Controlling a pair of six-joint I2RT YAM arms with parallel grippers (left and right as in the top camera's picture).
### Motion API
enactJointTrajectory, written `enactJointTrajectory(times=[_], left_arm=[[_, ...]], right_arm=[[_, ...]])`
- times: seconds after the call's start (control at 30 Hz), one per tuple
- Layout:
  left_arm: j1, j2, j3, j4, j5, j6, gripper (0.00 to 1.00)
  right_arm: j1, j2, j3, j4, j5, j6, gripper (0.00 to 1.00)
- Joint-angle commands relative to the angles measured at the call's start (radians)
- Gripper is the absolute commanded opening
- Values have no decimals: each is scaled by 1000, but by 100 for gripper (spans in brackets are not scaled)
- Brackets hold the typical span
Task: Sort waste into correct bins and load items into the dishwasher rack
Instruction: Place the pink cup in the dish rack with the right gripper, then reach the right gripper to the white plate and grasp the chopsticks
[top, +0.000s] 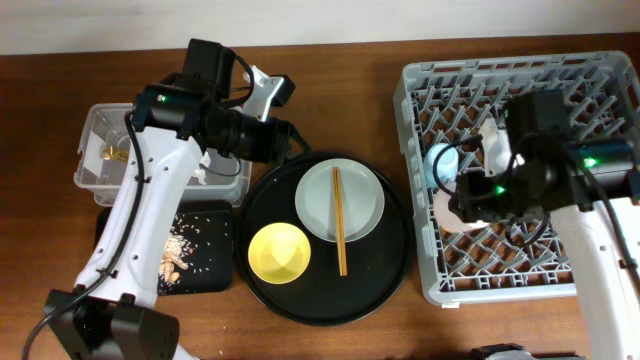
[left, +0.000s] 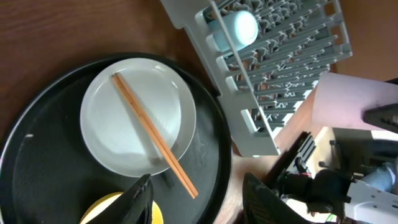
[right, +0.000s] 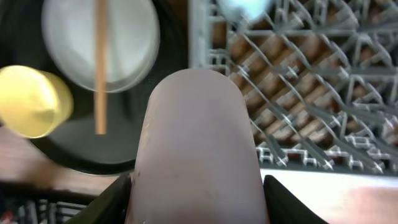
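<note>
The white cup's end (right: 198, 84) hangs above the rack's grey wires, so my right gripper should keep hold of the white cup (right: 196, 143) and first lower it about 10 cm and move it about 3 cm to the right so that it rests among them, then let go.
My right gripper (top: 452, 205) is shut on the small white cup (right: 196, 143) and holds it over the left part of the grey dishwasher rack (top: 600, 75). The light-blue cup (top: 440, 160) lies in the rack beside it. The pale plate (top: 360, 195) with the wooden chopsticks (top: 338, 225) across it and the yellow bowl (top: 278, 252) sit on the round black tray (top: 390, 260). My left gripper (top: 285, 140) is open and empty above the tray's upper-left edge; in the left wrist view its fingers (left: 199, 202) hover past the plate (left: 137, 118) and chopsticks (left: 152, 134).
The clear tub (top: 100, 120) at the left holds a gold wrapper (top: 110, 155) and something white. The flat black tray (top: 215, 215) below it holds beige food scraps (top: 180, 250). Bare wooden table lies in front of the round tray.
</note>
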Motion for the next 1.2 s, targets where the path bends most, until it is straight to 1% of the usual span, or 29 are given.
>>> enactJointTrajectory(times=[0.0,0.1,0.27,0.47,0.5,0.53,0.57,0.6,0.63,0.67,0.77,0.8,0.83,0.87,0.9,0.93,0.97,1.0,1.03,1.07,1.1,1.13,1.17], left_arm=[[0,0,3,-12,-41,-3,46],[0,0,3,-19,-48,-3,46],[0,0,3,-23,-48,-3,46],[0,0,3,-29,-52,-3,46],[0,0,3,-29,-51,-3,46],[0,0,3,-29,-51,-3,46],[0,0,3,-29,-51,-3,46],[0,0,3,-29,-51,-3,46],[0,0,3,-27,-51,-3,47],[0,0,3,-26,-51,-3,47],[1,0,3,-14,-51,-3,50],[8,0,3,-3,-52,-4,50],[23,-1,3,10,-66,-27,50],[61,-1,3,30,-121,-84,50],[88,-1,3,39,-140,-110,50],[139,-1,3,47,-146,-138,49],[183,-1,3,47,-146,-152,50],[261,-1,3,47,-146,-157,50],[327,-1,3,41,-146,-157,51],[385,-1,3,22,-146,-157,95],[425,-1,3,6,-146,-157,99],[462,-1,3,-8,-146,-157,99],[496,-1,3,-11,-146,-156,99]], right_arm=[[-2,-9,-98,22,101,75,43],[-2,-7,-202,74,121,78,44],[-2,-4,-316,170,171,83,44],[-2,21,-360,253,172,82,45],[-2,24,-360,254,172,82,51],[-2,27,-360,252,172,82,62],[-2,27,-360,249,172,82,70],[-2,27,-360,242,172,82,84],[-2,27,-360,236,172,72,91],[-2,27,-359,237,171,55,92],[-1,26,-306,236,151,54,93],[1,26,-268,235,80,21,93],[1,26,-229,234,-62,-41,93],[1,26,-202,235,-224,-92,94],[1,26,-193,241,-348,-125,98],[8,26,-192,259,-520,-175,99],[24,27,-195,274,-622,-219,99],[59,27,-203,301,-657,-223,99],[89,30,-208,319,-649,-223,99],[134,35,-217,353,-629,-208,99],[164,42,-221,380,-599,-172,99],[190,51,-222,401,-559,-132,99],[241,72,-222,446,-470,-62,99]])
